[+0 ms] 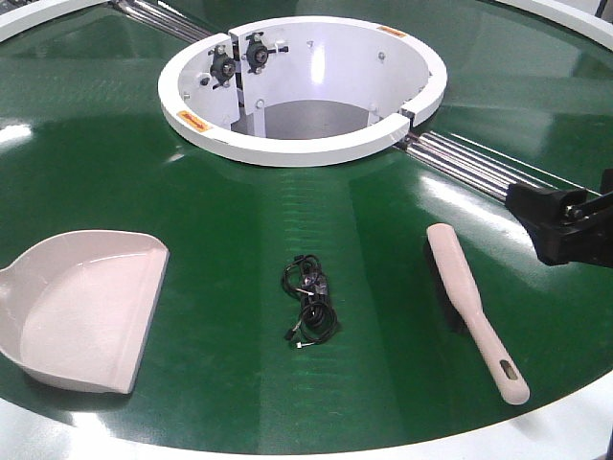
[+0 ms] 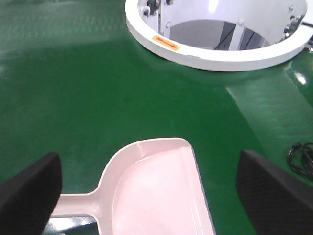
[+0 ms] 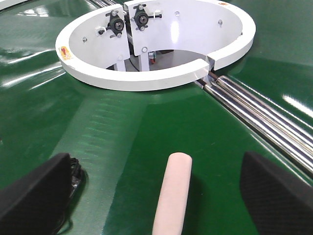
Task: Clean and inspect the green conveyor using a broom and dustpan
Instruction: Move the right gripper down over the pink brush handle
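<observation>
My right gripper grabs the broom by its beige-pink handle next, to sweep the green conveyor clean.
The green conveyor fills the front view. The beige-pink dustpan lies flat at the near left with its lip facing right. In the left wrist view the dustpan lies under my left gripper, whose black fingers stand wide apart on either side, open and holding nothing. The beige broom lies at the near right, bristles down. My right gripper hangs open above the broom without touching it. A black part of the right gripper shows at the right edge.
A tangle of black cable lies on the belt between dustpan and broom, beside my right gripper's left finger. The white central ring stands behind, with metal rollers running from it toward the right. The white rim borders the near edge.
</observation>
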Tool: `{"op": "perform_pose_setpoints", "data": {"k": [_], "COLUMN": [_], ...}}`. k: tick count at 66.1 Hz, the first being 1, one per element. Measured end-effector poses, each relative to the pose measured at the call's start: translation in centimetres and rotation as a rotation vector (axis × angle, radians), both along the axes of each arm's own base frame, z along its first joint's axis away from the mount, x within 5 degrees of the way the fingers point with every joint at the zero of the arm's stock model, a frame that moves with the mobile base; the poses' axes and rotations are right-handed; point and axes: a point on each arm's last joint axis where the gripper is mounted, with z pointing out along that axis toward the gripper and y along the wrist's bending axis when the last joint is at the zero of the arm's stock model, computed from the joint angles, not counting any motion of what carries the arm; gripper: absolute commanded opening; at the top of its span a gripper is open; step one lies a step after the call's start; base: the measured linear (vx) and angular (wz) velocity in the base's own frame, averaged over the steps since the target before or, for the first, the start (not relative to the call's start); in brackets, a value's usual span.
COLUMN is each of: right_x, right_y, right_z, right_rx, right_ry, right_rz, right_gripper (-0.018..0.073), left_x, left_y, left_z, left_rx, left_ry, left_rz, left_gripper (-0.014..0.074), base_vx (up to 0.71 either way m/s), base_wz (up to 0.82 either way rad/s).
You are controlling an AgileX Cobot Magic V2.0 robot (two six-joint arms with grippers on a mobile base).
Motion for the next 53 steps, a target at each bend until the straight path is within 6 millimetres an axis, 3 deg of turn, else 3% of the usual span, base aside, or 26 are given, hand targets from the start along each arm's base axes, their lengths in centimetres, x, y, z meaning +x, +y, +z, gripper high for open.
{"op": "perform_pose_setpoints", "data": {"k": [15, 23, 30, 53], "right_x": [0.1, 1.2, 3.4, 13.3], "right_y": [0.3, 0.9, 1.2, 0.9], "right_z": [0.5, 1.2, 1.7, -1.9], "right_rx": [-0.021, -0.013, 0.009, -0.128], "right_ry": [0.029, 0.108, 0.218, 0.689], "right_rz": [0.043, 0.094, 0.099, 0.012], "right_gripper": [0.0697, 0.0689, 0.0678, 0.0643], "left_x": [0.0, 0.0, 0.0, 0.1], "left_y": [0.0, 0.0, 0.0, 0.0], "left_z": [-0.1, -0.1, -0.1, -0.2], "left_rx": [0.003, 0.005, 0.006, 0.006], "left_ry": [0.008, 0.008, 0.008, 0.013], "left_rz": [-0.005, -0.005, -0.005, -0.005], "left_gripper": [0.0638, 0.0609, 0.0603, 0.0593], "base_vx": [0.0, 0.0, 0.0, 0.0], "base_wz": [0.0, 0.0, 0.0, 0.0]}}
